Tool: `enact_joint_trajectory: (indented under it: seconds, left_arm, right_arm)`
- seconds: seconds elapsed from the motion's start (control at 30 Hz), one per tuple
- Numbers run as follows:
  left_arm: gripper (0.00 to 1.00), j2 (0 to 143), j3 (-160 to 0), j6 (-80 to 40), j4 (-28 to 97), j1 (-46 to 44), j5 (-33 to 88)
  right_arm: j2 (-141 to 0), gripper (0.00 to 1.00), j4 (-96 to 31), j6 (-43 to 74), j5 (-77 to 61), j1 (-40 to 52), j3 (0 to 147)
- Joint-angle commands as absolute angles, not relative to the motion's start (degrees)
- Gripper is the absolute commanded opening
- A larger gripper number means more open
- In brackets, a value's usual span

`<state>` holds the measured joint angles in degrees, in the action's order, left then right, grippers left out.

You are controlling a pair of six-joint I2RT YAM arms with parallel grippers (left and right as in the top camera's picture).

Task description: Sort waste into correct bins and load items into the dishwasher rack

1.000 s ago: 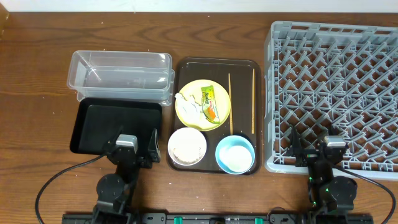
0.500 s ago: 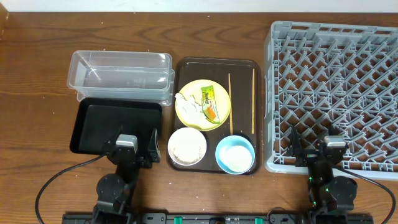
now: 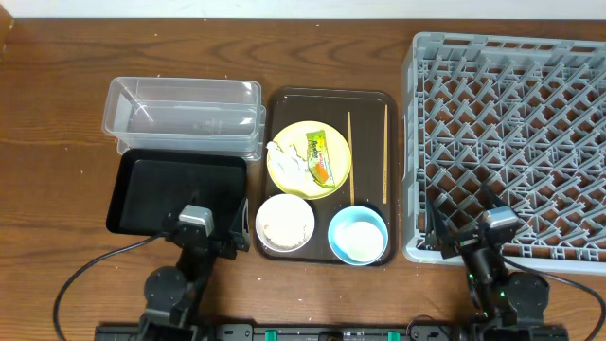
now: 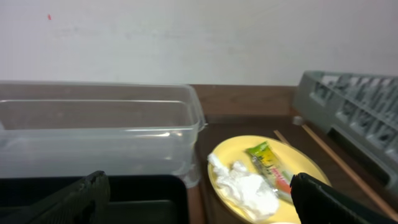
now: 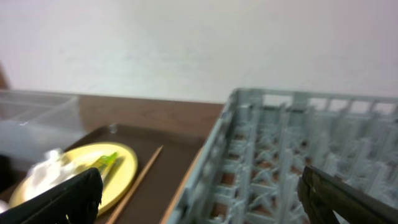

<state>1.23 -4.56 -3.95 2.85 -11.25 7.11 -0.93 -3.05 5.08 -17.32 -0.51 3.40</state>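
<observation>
I should grab the white cup in the light-blue bowl [image 3: 358,235] by its rim with my left gripper, so its body stays free for my right gripper to load.
A pale-yellow plate [image 3: 331,172] holds a crumpled tissue [image 3: 287,161] and a green-and-orange wrapper [image 3: 320,156]. In front of it stand a white bowl of rice [image 3: 284,224] and a light-blue bowl [image 3: 358,235]. Two chopsticks [image 3: 349,156] lie to the right of the plate. The grey rack [image 3: 511,142] fills the right side. The clear tub [image 3: 180,118] and the black tray [image 3: 175,189] are on the left. My left gripper [image 3: 206,225] [image 4: 199,193] is open and empty over the black tray's near right corner. My right gripper [image 3: 464,232] [image 5: 199,193] is open and empty at the rack's near left corner.
The plate, bowls and chopsticks all rest on a dark brown serving tray [image 3: 327,97] between the bins and the rack. The left wrist view shows the tissue [image 4: 245,190] and the tub [image 4: 93,130]. The right wrist view shows the rack wall [image 5: 236,124].
My right gripper has turned a little to the left, toward the serving tray. My left gripper has shifted slightly. No object has moved.
</observation>
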Motion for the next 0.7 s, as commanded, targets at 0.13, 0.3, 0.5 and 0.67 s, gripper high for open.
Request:
enact_joint_trajectory:
  seconds: [0.13,0.3,0.5,0.67]
  left_arm:
    - [0.95,15.6,-29.1,-7.7,21.7,-10.9,9.1]
    - [0.95,33.3,-47.7,-7.6,38.6,-11.0,11.9]
    - [0.95,49.1,-64.9,-9.8,49.7,-11.0,23.3]
    - [0.95,54.3,-66.1,-11.3,48.4,-12.0,36.4]
  right_arm:
    - [-12.3,0.99,-20.8,7.7,-21.5,-0.8,25.9]
    - [-29.9,0.99,-37.8,5.1,-19.9,-0.8,44.7]
    - [-48.0,0.99,-51.3,3.3,-20.9,-0.8,63.3]
    - [-53.6,0.99,-54.7,4.2,-26.7,-0.8,67.0]
